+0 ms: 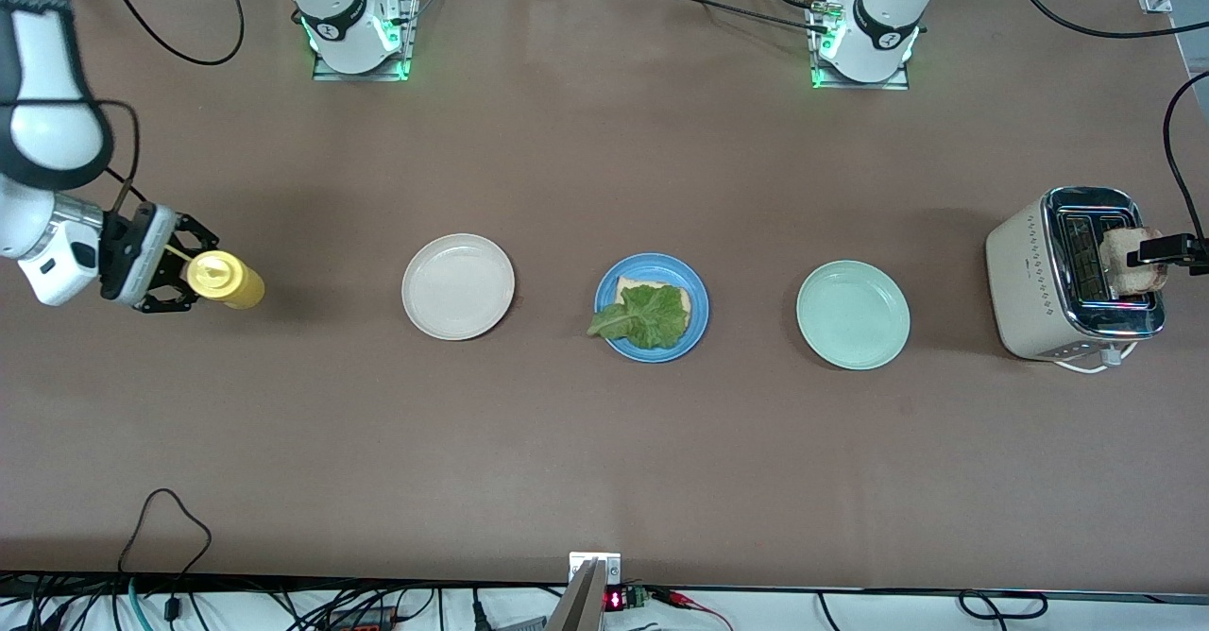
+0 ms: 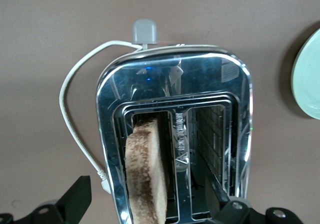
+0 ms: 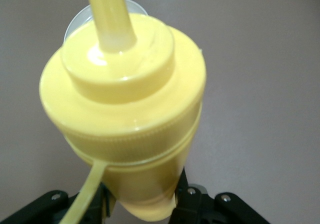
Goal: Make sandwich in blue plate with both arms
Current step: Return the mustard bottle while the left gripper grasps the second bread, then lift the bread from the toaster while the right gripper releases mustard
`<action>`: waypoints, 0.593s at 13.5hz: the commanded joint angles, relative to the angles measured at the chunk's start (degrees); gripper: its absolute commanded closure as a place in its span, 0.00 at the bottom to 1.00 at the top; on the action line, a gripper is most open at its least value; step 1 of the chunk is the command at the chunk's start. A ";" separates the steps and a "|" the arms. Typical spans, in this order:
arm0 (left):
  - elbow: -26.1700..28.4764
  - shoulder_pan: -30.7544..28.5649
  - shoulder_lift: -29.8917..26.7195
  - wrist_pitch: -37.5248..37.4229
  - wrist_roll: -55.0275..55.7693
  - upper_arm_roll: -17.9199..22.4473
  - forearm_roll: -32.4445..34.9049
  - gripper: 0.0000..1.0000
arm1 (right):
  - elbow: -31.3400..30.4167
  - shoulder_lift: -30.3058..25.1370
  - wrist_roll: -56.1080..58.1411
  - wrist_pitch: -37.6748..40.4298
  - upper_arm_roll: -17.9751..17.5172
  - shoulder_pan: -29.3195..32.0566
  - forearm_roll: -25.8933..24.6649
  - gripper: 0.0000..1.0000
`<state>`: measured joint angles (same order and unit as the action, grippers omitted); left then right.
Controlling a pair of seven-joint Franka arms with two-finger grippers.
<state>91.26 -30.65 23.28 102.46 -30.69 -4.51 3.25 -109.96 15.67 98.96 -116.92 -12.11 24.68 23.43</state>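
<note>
The robot's left gripper should next grab the toasted slice by its raised upper edge [image 1: 1142, 261], because the toaster slot fits tightly around the lower part of the slice.
The blue plate [image 1: 700, 315] lies mid-table with one tan bread slice [image 1: 630, 287] on it and a ruffled green lettuce leaf [image 1: 648, 318] on top. A second, toasted slice [image 1: 1127, 263] stands up out of the toaster [image 1: 1030, 272] at the left arm's end; it also shows in the left wrist view [image 2: 146, 169]. My left gripper [image 1: 1148, 253] [image 2: 145, 204] is open, its fingers [image 2: 75, 199] either side of that slice without touching it. My right gripper [image 1: 194, 277] [image 3: 142, 199] is shut on a yellow squeeze bottle [image 1: 227, 279] [image 3: 125, 109] at the right arm's end.
A cream-white plate [image 1: 458, 286] lies between the bottle and the blue plate. A pale mint-green plate [image 1: 853, 315] [image 2: 310, 79] lies between the blue plate and the toaster. The toaster's white cord [image 2: 70, 119] loops on the table beside it.
</note>
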 commanded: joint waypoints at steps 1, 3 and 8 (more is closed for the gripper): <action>-1.17 -1.26 0.98 -1.47 -1.30 -0.85 0.62 0.16 | -0.08 4.44 9.12 -0.41 -1.86 5.36 5.81 1.00; -1.17 -1.26 1.33 -1.91 -0.69 -0.85 0.53 0.43 | 0.01 7.61 14.57 -0.41 -1.95 7.65 8.11 1.00; -1.17 -1.26 2.03 -2.35 -0.42 -0.85 0.44 0.97 | 0.54 13.41 18.55 -0.59 -2.65 11.26 9.00 1.00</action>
<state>91.27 -31.28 24.90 101.29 -30.76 -4.62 3.25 -110.25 27.90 116.31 -118.03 -12.73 34.02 31.09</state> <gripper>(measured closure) 0.727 0.520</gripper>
